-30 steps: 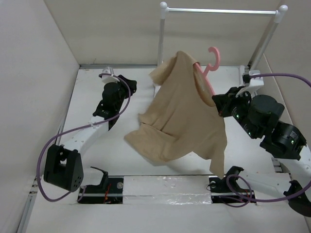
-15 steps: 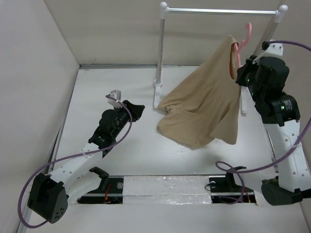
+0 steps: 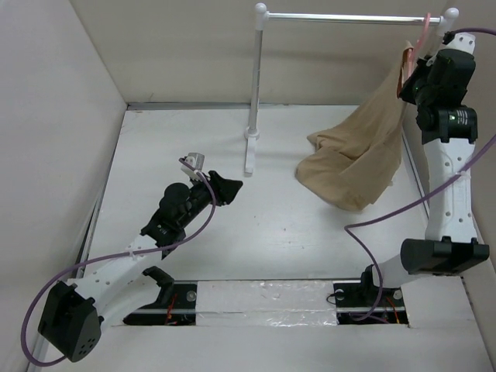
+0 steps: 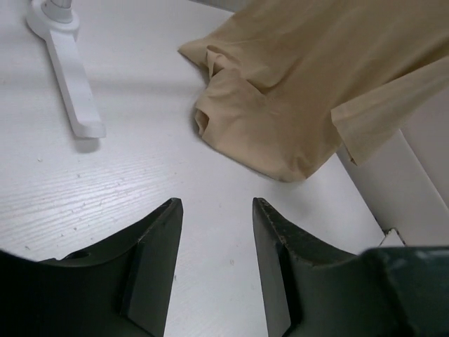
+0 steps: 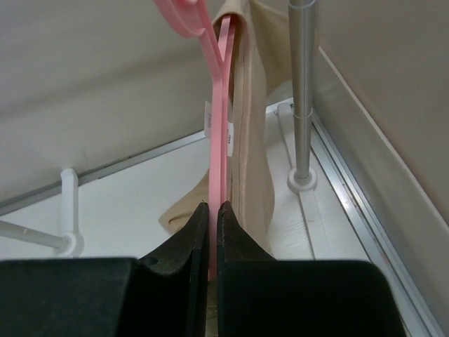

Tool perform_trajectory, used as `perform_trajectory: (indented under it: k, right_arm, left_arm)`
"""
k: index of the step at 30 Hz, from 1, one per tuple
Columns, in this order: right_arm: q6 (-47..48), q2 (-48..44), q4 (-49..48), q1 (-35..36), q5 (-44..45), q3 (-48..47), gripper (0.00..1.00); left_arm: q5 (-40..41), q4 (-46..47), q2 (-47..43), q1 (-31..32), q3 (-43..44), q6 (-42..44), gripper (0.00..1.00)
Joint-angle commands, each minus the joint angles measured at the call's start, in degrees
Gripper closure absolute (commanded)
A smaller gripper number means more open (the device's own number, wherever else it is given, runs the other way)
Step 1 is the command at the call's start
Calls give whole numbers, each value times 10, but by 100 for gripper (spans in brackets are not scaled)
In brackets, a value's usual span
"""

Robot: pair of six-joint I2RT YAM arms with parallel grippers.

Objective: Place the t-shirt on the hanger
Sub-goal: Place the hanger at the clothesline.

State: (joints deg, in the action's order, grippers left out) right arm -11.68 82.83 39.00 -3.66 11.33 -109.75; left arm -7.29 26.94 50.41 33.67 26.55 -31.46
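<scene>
The hanger's upper end only just reaches the white bar, so my right gripper must keep holding the hanger and should move about 6 cm outward and about 5 cm to the right before it lets go.
The pink hanger [image 3: 424, 32] is up at the right end of the white rail, and my right gripper [image 3: 412, 76] is shut on its lower part. In the right wrist view the hanger [image 5: 219, 133] runs straight up from between the closed jaws of the gripper [image 5: 212, 205]. The tan t-shirt [image 3: 356, 151] hangs from the hanger, with its lower part bunched on the table. It also shows beside the hanger [image 5: 251, 140]. My left gripper [image 3: 229, 186] is low over the table's middle, open and empty [image 4: 214, 203], and the t-shirt [image 4: 295, 77] lies ahead of it.
The white rail [image 3: 341, 17] spans the back on two posts; the left post [image 3: 256, 85] stands on a flat foot [image 4: 70, 84]. Walls close in the table on the left, back and right. Purple cables trail from both arms.
My right arm has carried the hanger and t-shirt up and to the right, to the rail's right end. My left gripper has moved towards the middle and its jaws have widened.
</scene>
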Motion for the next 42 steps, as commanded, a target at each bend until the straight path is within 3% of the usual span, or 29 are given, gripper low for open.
perform_trajectory:
  k: [1,14,18,26,31,35,37,38,40,41,42]
  right_arm:
    - [21,19,-75,-21,-44,-55,100]
    - [27,40,-132,-58,-91,-68,100]
    - [21,72,-109,-71,-105,-83,100]
    - [-16,92,-156,-106,-135,-6,100]
    - [-41,52,-202,-106,-130,78,100]
    - [-77,23,-234,-106,-127,111,54]
    - [-100,6,-230,-106,-126,107,44]
    - [-116,-2,-228,-106,-125,109,33]
    - [-128,-27,-227,-106,-135,117,36]
    - [-134,-63,-245,-106,-156,141,1]
    - [-141,-84,-255,-106,-162,162,0]
  left_arm:
    - [1,27,-20,0,2,12,57]
    - [-5,31,-16,0,1,11,59]
    - [-4,31,-9,0,2,11,60]
    - [-1,29,-13,0,1,12,59]
    - [2,28,-18,0,0,9,59]
    - [25,15,-20,0,0,10,52]
    - [36,7,-19,0,5,11,48]
    - [39,2,-20,0,5,11,45]
    - [46,0,-21,0,6,15,43]
    - [50,-1,-20,0,7,18,42]
    - [52,-1,-21,0,7,18,42]
